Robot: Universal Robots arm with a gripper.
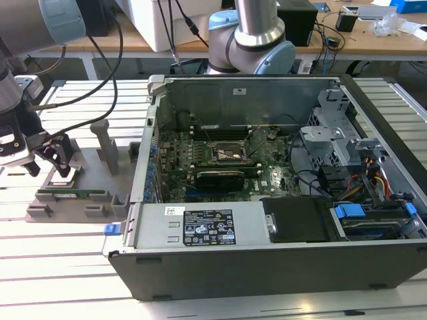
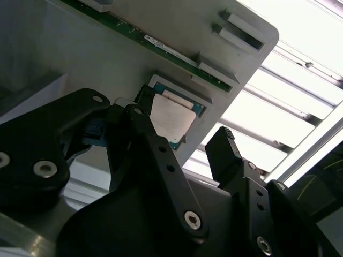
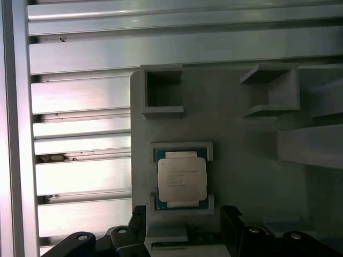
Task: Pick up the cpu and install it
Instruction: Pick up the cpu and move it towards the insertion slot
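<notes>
The cpu has open opposite edges, and raised sides of the grey seat wrap its other sides. So my gripper will grab it by those edges next.
The cpu [image 3: 181, 179] is a small square chip with a pale silvery top. It lies flat in a shallow seat on the grey fixture [image 3: 241, 160]. My gripper [image 3: 184, 215] hangs open just above it, one black finger on each side, apart from the chip. In the second wrist view the cpu [image 2: 170, 118] shows between the two fingers of the gripper [image 2: 182, 126]. In the exterior view the gripper [image 1: 50, 159] is over the fixture [image 1: 87, 175] at the exterior view's left. The motherboard socket [image 1: 227, 152] sits inside the open computer case [image 1: 267, 230].
A long green memory stick [image 1: 70, 195] lies in a slot at the fixture's near edge, and grey posts [image 1: 107, 143] stand beside my gripper. Cables, drive bays and a power supply [image 1: 200, 227] crowd the case. The table is ribbed aluminium [image 3: 80, 176].
</notes>
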